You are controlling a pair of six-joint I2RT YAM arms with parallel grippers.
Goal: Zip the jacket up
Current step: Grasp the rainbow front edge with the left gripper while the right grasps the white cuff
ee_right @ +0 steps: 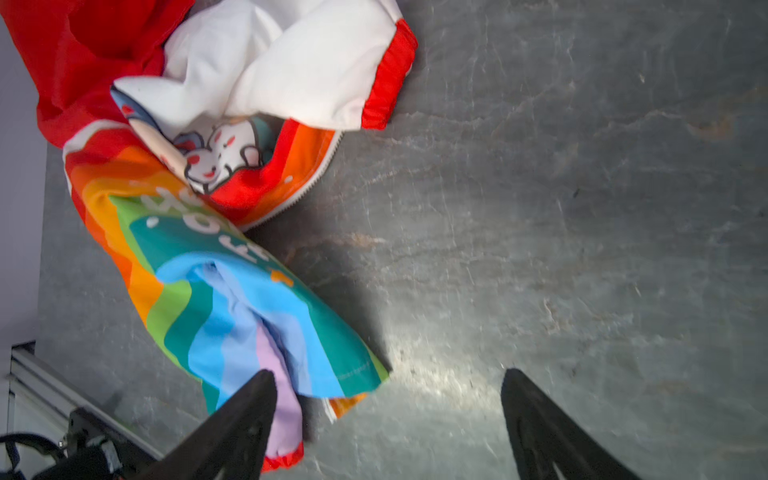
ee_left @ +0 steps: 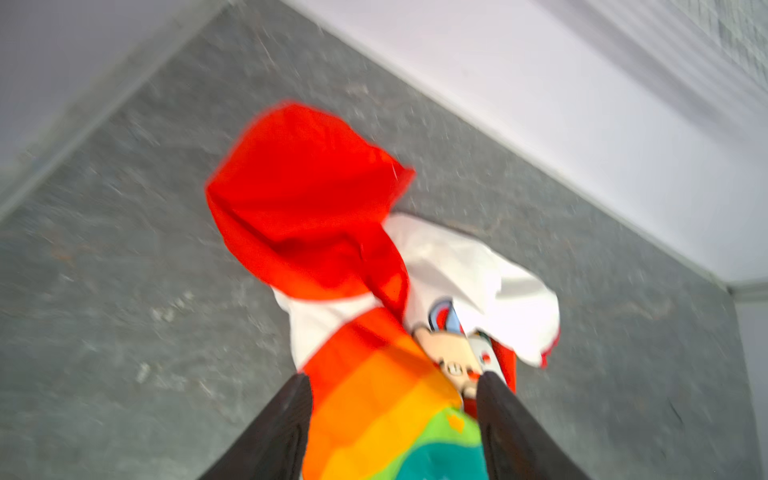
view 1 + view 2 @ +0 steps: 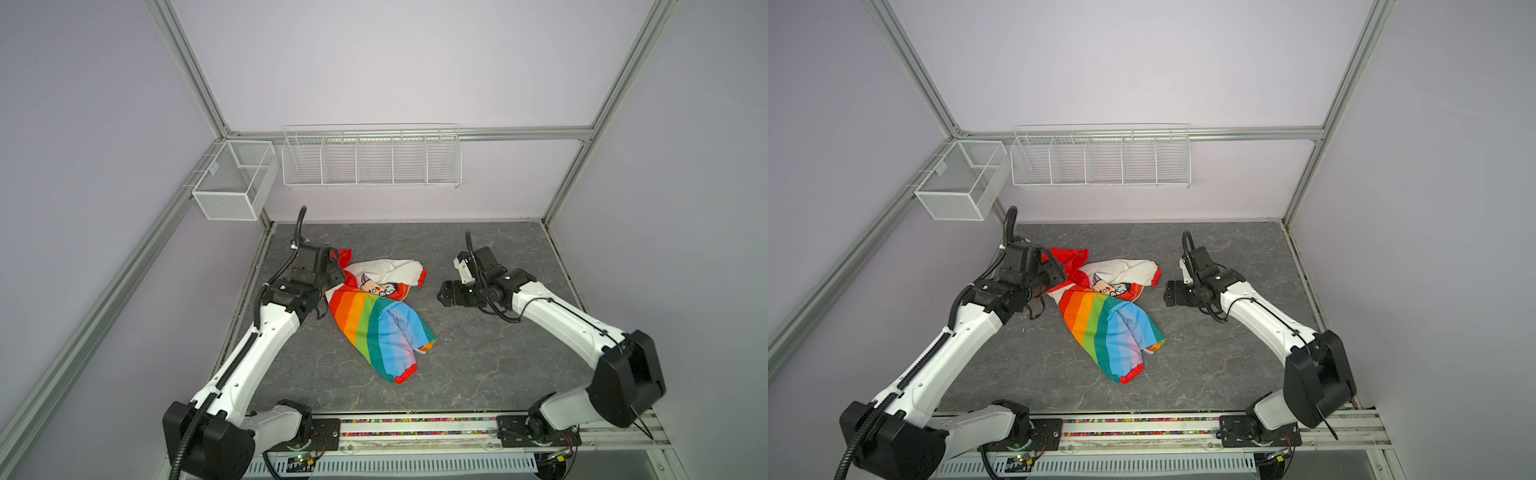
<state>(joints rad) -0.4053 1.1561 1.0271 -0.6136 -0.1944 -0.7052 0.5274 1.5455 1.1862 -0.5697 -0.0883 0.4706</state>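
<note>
I should next spread the jacket's rainbow half open, so my left gripper should grab that half by the orange band's outer edge [image 3: 344,321] near the hood, which leaves the zipper free.
The jacket [image 3: 374,320] [image 3: 1108,328] lies crumpled left of the table's middle, rainbow half toward the front and white cartoon half [image 1: 220,153] behind it. Its red hood [image 2: 303,199] points to the back left. A stretch of white zipper [image 1: 320,166] shows along the red-orange edge. My left gripper [image 3: 338,274] [image 2: 397,376] hovers over the jacket's upper part near the hood, jaws apart, with rainbow cloth seen between the fingers; this view is blurred. My right gripper [image 3: 441,294] [image 1: 389,372] stands open to the right of the jacket, above bare table, both fingers clear of the rainbow sleeve's end.
A grey stone-patterned table [image 3: 478,365] carries the jacket. On the back wall hangs a white wire rack [image 3: 372,160], and a mesh basket [image 3: 232,178] hangs at the back left. The arms' mounting rail [image 3: 415,428] runs along the front edge.
</note>
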